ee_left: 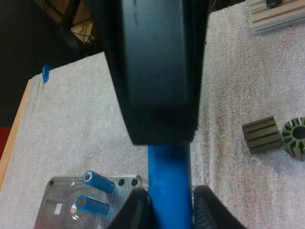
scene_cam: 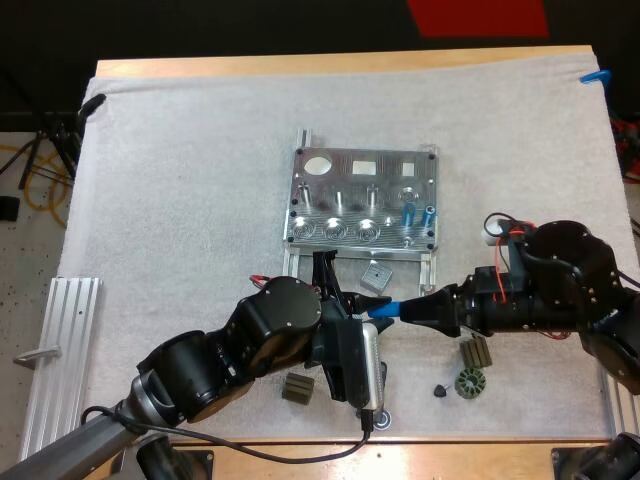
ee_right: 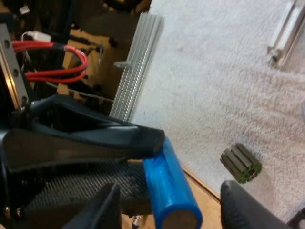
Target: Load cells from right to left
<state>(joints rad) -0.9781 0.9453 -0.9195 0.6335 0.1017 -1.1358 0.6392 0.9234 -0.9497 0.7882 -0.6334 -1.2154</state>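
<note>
The blue cylinder's other end should stay free to go into a fixture hole. My right gripper will next grip the cylinder by its uncovered flat-faced end.
A metal fixture lies mid-mat with two blue cylinders standing in its right-hand holes. In front of it my two grippers meet tip to tip. My left gripper is shut on a third blue cylinder, its fingers pressing on both sides. My right gripper is at the cylinder's other end. In the right wrist view its fingers stand apart on either side of the cylinder without touching it, so it is open. The fixture and its two loaded cylinders lie beyond my left gripper.
Dark ribbed parts lie on the mat: one block under my left arm, another and a ring-shaped one by my right arm. A small grey block sits before the fixture. An aluminium rail lies at the mat's left edge.
</note>
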